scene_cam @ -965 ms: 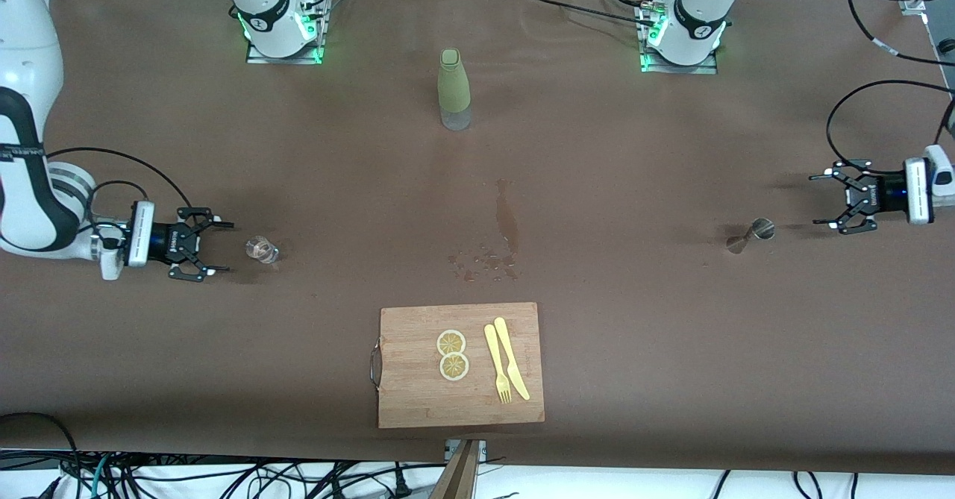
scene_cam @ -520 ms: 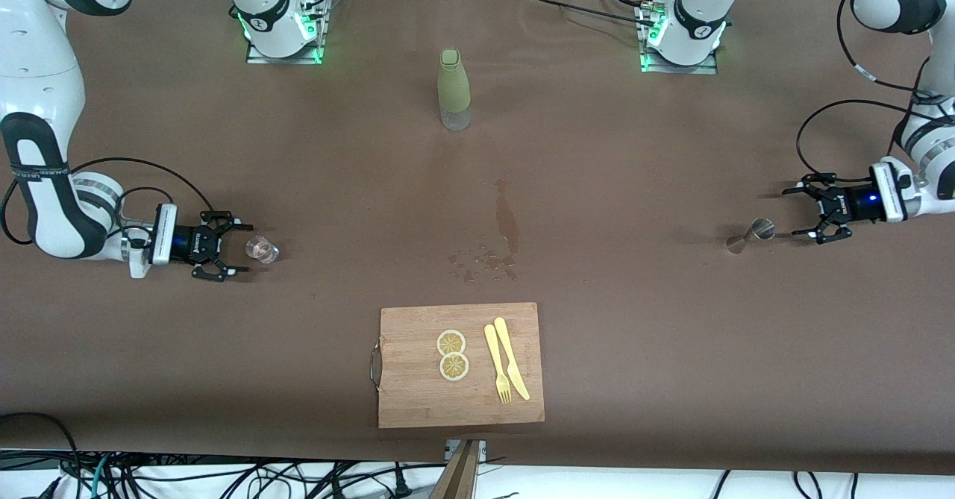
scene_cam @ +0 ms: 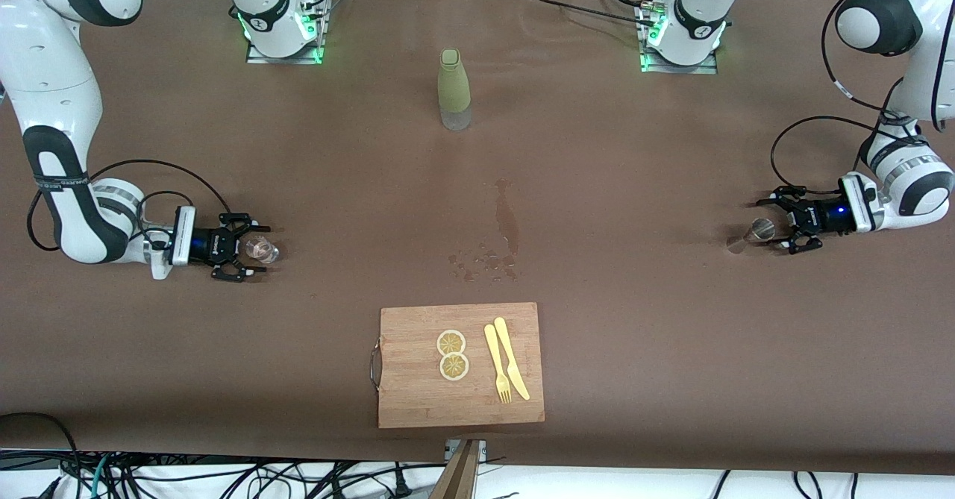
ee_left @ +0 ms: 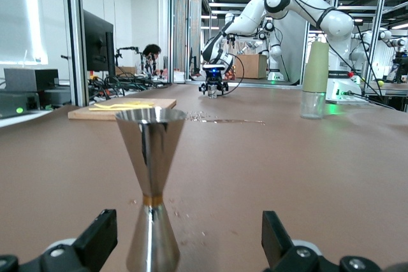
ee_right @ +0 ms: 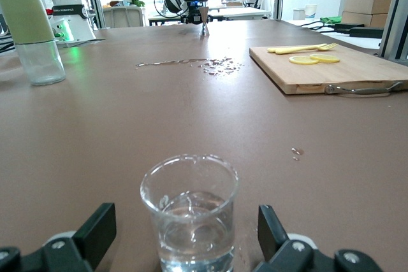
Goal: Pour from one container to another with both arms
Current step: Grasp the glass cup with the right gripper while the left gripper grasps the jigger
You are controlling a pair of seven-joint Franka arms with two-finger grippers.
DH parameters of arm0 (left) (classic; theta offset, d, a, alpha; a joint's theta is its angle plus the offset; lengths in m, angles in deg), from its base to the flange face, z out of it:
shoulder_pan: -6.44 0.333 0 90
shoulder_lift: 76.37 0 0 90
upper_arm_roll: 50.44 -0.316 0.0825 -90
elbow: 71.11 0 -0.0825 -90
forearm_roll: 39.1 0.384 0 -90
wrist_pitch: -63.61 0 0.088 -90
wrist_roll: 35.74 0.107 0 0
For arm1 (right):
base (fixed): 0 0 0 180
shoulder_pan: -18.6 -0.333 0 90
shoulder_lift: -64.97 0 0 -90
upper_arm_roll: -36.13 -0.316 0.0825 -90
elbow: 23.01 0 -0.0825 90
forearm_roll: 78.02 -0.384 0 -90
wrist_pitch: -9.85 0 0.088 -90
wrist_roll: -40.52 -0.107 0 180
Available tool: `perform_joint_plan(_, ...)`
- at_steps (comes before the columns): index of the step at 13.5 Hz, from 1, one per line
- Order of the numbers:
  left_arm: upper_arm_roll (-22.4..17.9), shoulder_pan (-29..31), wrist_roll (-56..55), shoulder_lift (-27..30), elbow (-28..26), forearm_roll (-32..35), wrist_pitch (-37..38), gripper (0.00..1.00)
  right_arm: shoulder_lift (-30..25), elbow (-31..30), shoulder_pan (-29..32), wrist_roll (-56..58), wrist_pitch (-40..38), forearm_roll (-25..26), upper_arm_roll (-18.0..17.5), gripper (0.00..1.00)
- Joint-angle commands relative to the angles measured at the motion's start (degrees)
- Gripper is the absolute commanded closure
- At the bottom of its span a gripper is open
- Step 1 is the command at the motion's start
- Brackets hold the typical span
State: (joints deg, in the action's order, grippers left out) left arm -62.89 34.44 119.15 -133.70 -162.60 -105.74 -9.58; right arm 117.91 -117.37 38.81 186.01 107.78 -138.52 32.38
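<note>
My left gripper will grab the steel jigger by its narrow middle (ee_left: 153, 200) next, to pour between the two containers.
A small clear glass (scene_cam: 263, 250) holding a little water stands toward the right arm's end of the table. My right gripper (scene_cam: 254, 248) is low at the table and open. Its fingers (ee_right: 95, 229) stand on either side of the glass (ee_right: 189, 214) without touching it. Toward the left arm's end stands a steel hourglass-shaped jigger (scene_cam: 752, 234). My left gripper (scene_cam: 771, 225) is open and level with it. The jigger (ee_left: 150, 183) is upright between the fingers (ee_left: 275, 241), closer to one finger and apart from both.
A green-sleeved bottle (scene_cam: 453, 89) stands mid-table toward the arms' bases. A wet spill (scene_cam: 506, 223) marks the middle. Nearer the front camera lies a wooden cutting board (scene_cam: 418, 398) with two lemon slices (scene_cam: 452, 354), a yellow fork (scene_cam: 498, 365) and knife (scene_cam: 512, 357).
Both grippers slid low along the table toward the middle. The right one reached the glass and the left one reached the jigger, so each thing now stands between open fingers.
</note>
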Motion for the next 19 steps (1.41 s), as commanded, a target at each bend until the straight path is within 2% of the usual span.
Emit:
perform_joint_plan(1, -0.3, -1.5, 3.6, -1.0, 1.0, -2.2, 0.3, 0.00, 0.9, 1.1, -0.1, 0.9, -0.9, -1.2, -0.1, 0.37)
perform_joint_plan(2, -0.2, -2.0, 3.5, -1.3, 1.0, -2.3, 0.3, 0.00, 0.9, 1.0, -0.2, 0.8, -0.8, -1.4, -0.1, 0.61)
perform_joint_plan(3, -0.2, -2.3, 3.5, -1.4, 1.0, -2.6, 0.3, 0.00, 1.0, 1.0, -0.4, 0.7, -0.8, -1.6, -0.1, 0.71)
perform_joint_plan(6, 0.5, -2.9, 3.1, -2.4, 1.0, -3.0, 0.3, 0.00, 1.4, 1.0, -0.7, 0.4, -1.0, -1.9, -0.1, 0.82)
perform_joint_plan(10, 1.0, -2.9, 3.1, -2.4, 1.1, -3.1, 0.1, 0.00, 1.3, 1.1, -0.7, -0.1, -1.3, -3.0, -0.6, 0.88)
perform_joint_plan(12, 1.1, -3.2, 3.1, -2.4, 1.1, -3.1, 0.1, 0.00, 1.3, 1.1, -0.7, -0.3, -1.3, -3.2, -1.0, 0.95)
perform_joint_plan(13, 1.1, -3.2, 3.1, -2.3, 1.1, -3.1, 0.1, 0.05, 1.2, 1.1, -0.7, -0.4, -1.3, -3.7, -1.3, 0.95)
perform_joint_plan(14, 1.1, -3.2, 3.3, -2.3, 1.1, -3.1, 0.1, 0.18, 1.2, 1.1, -0.7, -0.5, -1.4, -4.3, -1.3, 0.95)
perform_joint_plan(16, 1.0, -3.1, 3.1, -2.3, 1.7, -3.0, 0.1, 0.53, 1.1, 1.1, -1.0, -2.0, -1.3, -5.3, -2.7, 0.95)
perform_joint_plan(17, 1.0, -3.0, 3.1, -2.4, 2.2, -2.9, 0.2, 0.61, 0.9, 1.1, -1.0, -3.0, -0.9, -5.4, -3.6, 0.95)
perform_joint_plan(19, 1.0, -2.9, 3.1, -2.4, 2.2, -3.0, 0.2, 0.85, 0.7, 2.4, -1.7, -6.4, -0.5, -6.0, -6.0, 0.95)
